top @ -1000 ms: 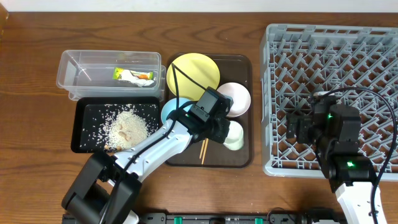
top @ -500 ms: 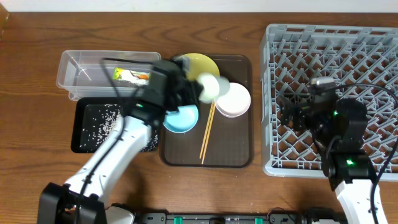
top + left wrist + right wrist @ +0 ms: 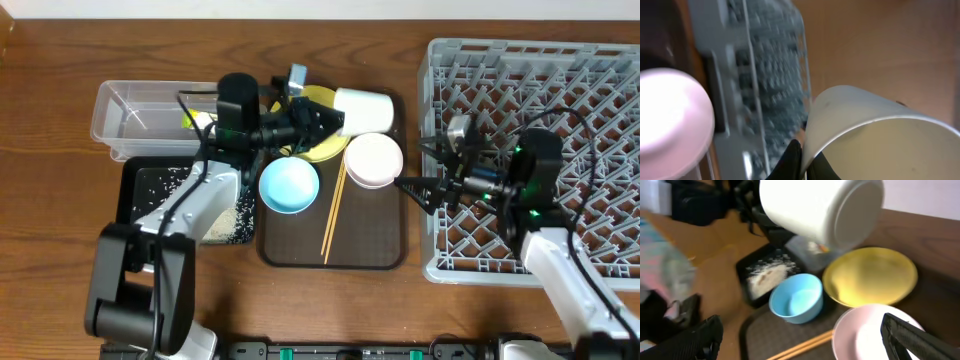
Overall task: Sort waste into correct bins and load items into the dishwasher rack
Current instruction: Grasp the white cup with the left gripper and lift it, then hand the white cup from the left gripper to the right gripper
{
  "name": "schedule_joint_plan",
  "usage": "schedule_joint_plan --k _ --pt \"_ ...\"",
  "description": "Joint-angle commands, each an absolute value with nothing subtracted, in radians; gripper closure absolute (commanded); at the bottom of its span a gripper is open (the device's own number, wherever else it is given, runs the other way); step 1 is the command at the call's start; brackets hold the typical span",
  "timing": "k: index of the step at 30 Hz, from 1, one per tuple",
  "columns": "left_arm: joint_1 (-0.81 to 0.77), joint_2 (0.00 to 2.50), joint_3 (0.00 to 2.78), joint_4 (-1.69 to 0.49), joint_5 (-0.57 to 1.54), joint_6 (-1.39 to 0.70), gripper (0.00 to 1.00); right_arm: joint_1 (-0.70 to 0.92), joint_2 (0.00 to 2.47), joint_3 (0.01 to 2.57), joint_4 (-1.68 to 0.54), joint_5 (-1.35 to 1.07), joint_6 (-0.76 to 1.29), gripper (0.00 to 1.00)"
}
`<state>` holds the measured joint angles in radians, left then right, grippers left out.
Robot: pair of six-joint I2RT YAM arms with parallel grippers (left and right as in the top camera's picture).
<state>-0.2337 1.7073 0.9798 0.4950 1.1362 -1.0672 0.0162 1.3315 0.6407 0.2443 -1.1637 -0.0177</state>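
My left gripper should release the cup only after I move it toward my right gripper's fingers, because the white cup's base (image 3: 387,113) is still short of them.
My left gripper (image 3: 333,116) is shut on the rim of the small white cup (image 3: 362,103) and holds it tilted on its side above the yellow plate (image 3: 318,100). In the left wrist view the jaws (image 3: 802,159) pinch the cup wall (image 3: 875,130). The light blue bowl (image 3: 289,185), white bowl (image 3: 373,160) and chopsticks (image 3: 333,212) lie on the brown tray (image 3: 375,250). My right gripper (image 3: 420,170) is open and empty at the left edge of the grey rack (image 3: 560,70), facing the tray. The wrapper (image 3: 190,120) lies in the clear tub (image 3: 140,112), partly hidden. Rice (image 3: 228,225) lies in the black tray (image 3: 150,190).
The right wrist view shows the cup (image 3: 820,210) hanging above the yellow plate (image 3: 870,277), with the blue bowl (image 3: 795,297), white bowl (image 3: 875,335) and chopsticks (image 3: 800,347) below. My left arm crosses the black tray and tub.
My left gripper has lifted the white cup off the brown tray and carried it up and right over the yellow plate. My right gripper swung left toward the tray.
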Motion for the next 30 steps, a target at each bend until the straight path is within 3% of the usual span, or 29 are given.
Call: schedule_joint_plan --k 1,8,20,30 --pt "-0.238 1.714 0.984 0.507 1.308 -1.135 0.94 0.022 1.393 0.656 0.326 -1.292 -0.022 0.02" --pt "-0.276 1.714 0.984 0.507 1.351 -1.135 0.94 0.044 1.460 0.656 0.560 -1.291 0.076 0.02" --pt "-0.327 1.714 0.984 0.507 1.349 -1.134 0.94 0.054 1.462 0.656 0.773 -1.287 0.184 0.09" --pt "-0.351 1.714 0.984 0.507 1.332 -1.135 0.94 0.054 1.462 0.656 0.808 -1.282 0.194 0.26"
